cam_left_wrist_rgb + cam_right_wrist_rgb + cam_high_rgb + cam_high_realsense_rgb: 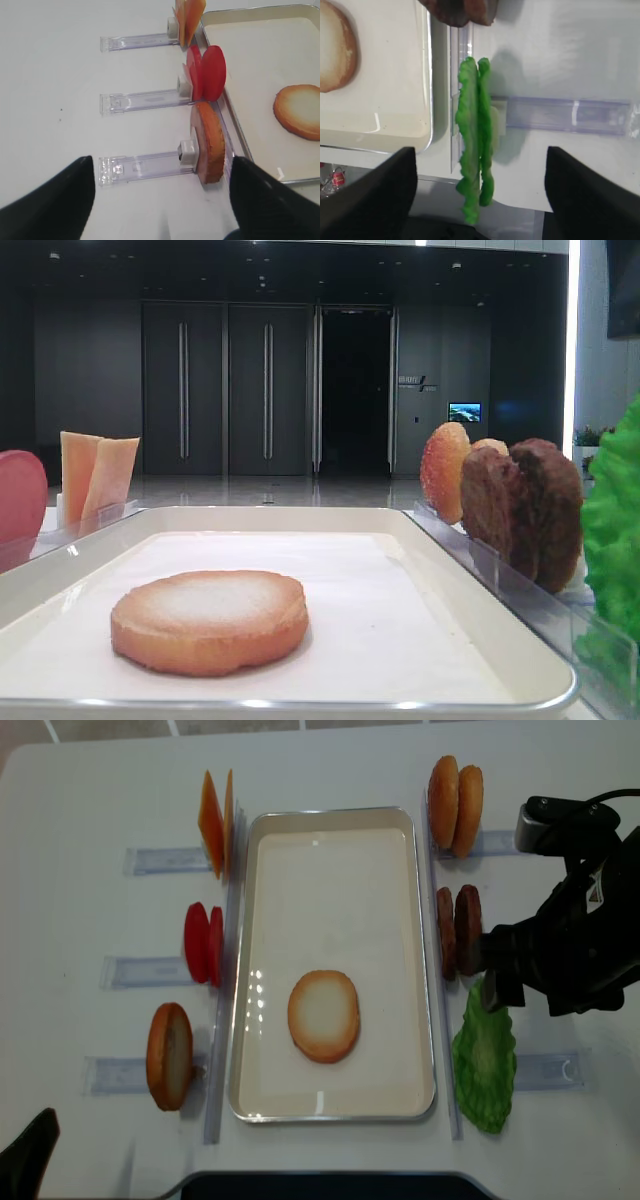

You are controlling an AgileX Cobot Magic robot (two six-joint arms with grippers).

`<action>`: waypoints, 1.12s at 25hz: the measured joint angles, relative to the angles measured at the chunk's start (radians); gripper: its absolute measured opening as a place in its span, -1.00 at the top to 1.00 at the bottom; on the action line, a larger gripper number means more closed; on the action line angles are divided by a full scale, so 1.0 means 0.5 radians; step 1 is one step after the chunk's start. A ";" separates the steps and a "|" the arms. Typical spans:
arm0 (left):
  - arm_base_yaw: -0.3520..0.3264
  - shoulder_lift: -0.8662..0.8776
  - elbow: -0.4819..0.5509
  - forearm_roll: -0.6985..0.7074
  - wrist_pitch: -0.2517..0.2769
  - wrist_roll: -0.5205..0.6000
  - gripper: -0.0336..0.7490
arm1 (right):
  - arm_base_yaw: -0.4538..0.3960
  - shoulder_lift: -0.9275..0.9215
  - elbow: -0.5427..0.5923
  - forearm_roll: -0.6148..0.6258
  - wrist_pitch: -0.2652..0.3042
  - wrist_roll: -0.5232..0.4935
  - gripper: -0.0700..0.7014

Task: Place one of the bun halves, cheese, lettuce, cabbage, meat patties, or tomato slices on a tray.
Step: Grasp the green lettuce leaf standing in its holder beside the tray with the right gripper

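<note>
Next, my right gripper picks up the lettuce by its upright ruffled edge (486, 1045), since the clear rack (548, 1071) holds the lettuce from below.
A flat, pale-faced bun half (323, 1015) lies on the cream tray (270, 920). The green lettuce (476, 135) stands on edge in its rack, right of the tray. My right gripper (480, 200) is open, its fingers (375, 195) wide on both sides of the leaves and touching nothing. The meat patties (458, 930) and two bun halves (455, 805) stand farther back on that side. My left gripper (160, 200) is open over bare table, near an upright bun half (210, 142). Tomato slices (207, 72) and cheese (187, 17) stand beyond.
Clear plastic racks (145, 167) jut out from both long sides of the tray and hold the food upright. The right arm's black body (575, 950) hangs over the meat patties' rack (565, 115). The table's front edge (430, 177) runs just below the lettuce.
</note>
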 joint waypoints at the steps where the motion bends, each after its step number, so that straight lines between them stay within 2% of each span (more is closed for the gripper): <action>1: 0.000 0.000 0.000 0.000 0.000 0.000 -0.73 | 0.000 0.024 0.000 0.006 -0.002 -0.002 -0.57; 9: 0.000 0.000 0.000 0.000 0.000 0.000 -0.73 | 0.024 0.154 0.000 0.023 0.000 -0.025 -0.57; 28: 0.000 0.000 0.000 0.000 0.000 0.000 -0.73 | 0.024 0.156 0.065 0.040 -0.024 -0.031 -0.57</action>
